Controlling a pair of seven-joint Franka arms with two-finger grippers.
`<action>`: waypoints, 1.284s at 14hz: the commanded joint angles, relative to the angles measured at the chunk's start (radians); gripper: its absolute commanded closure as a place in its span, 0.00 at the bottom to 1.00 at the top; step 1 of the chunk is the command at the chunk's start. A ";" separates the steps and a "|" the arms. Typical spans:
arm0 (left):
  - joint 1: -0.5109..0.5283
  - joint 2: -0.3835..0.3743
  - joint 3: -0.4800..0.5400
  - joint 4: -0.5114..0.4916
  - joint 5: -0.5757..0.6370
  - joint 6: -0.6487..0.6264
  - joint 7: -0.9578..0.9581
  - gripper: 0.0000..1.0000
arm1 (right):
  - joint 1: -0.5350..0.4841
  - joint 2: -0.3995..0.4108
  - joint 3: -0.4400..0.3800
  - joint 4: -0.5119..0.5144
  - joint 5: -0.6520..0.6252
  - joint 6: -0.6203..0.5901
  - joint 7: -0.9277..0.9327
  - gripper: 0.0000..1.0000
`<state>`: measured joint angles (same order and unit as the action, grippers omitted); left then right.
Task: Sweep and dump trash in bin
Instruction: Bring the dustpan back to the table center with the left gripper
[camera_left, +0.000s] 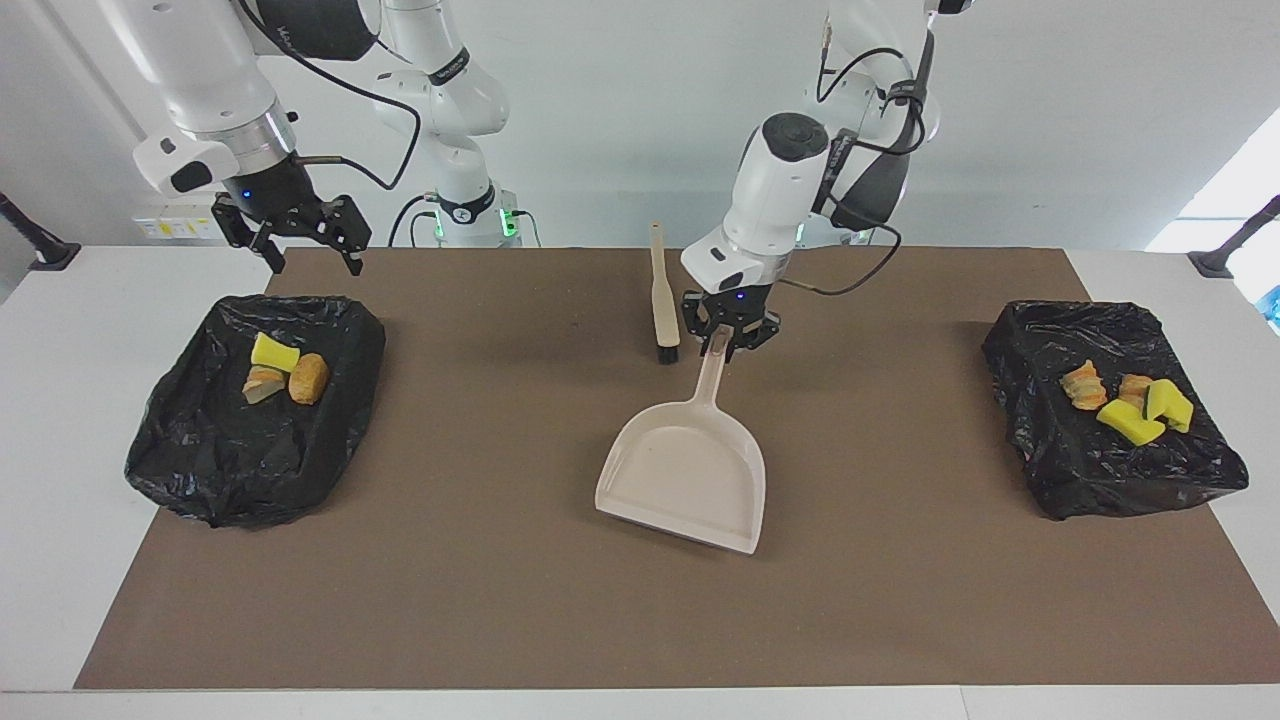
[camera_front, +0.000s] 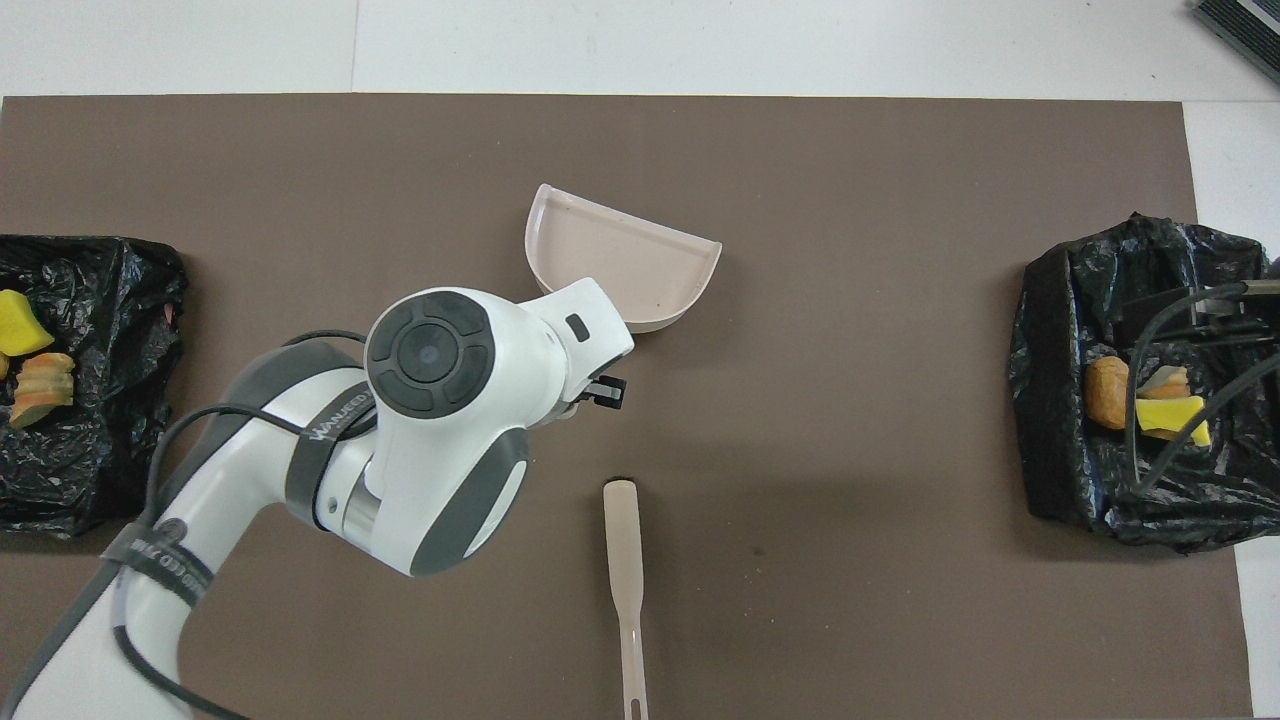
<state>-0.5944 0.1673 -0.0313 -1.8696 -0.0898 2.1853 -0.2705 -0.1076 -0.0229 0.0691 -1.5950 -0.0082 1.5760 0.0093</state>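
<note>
The dustpan hangs tilted above the brown mat in the overhead view, so for now my left gripper keeps holding the beige dustpan (camera_front: 618, 254). It should lower about 4 cm and move about 5 cm toward the brush first, then let go of the dustpan.
My left gripper (camera_left: 722, 338) is shut on the handle of the beige dustpan (camera_left: 685, 480), which hangs tilted, lip down, low over the middle of the brown mat; in the overhead view the arm covers the handle and only the pan (camera_front: 625, 262) shows. Trash lies in both black-bagged bins. A yellow sponge bit (camera_left: 275, 352), a bread lump (camera_left: 308, 378) and a pale chunk (camera_left: 262, 383) lie in the bin (camera_left: 200, 470) at the right arm's end. Sponge bits (camera_left: 1130, 422) and bread lumps (camera_left: 1083, 385) lie in the bin (camera_left: 1120, 480) at the left arm's end. My right gripper (camera_left: 305, 245) waits open, high over the middle of that first bin.
A beige brush (camera_left: 664, 305) with black bristles lies on the mat nearer to the robots than the dustpan, its handle (camera_front: 624, 540) pointing toward them. The brown mat (camera_left: 500, 600) covers most of the white table.
</note>
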 joint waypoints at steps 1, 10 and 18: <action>-0.021 0.017 0.019 0.004 -0.013 0.022 -0.015 1.00 | -0.015 -0.015 0.009 -0.014 0.005 -0.013 0.009 0.00; -0.103 0.041 0.021 -0.048 -0.045 0.062 -0.092 1.00 | -0.017 -0.020 0.009 -0.019 0.002 -0.033 0.008 0.00; -0.085 0.032 0.025 -0.043 -0.047 0.041 -0.181 0.00 | -0.017 -0.022 0.009 -0.022 0.002 -0.036 0.009 0.00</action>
<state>-0.6755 0.2203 -0.0218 -1.8950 -0.1174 2.2273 -0.4388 -0.1105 -0.0246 0.0691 -1.5967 -0.0088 1.5526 0.0093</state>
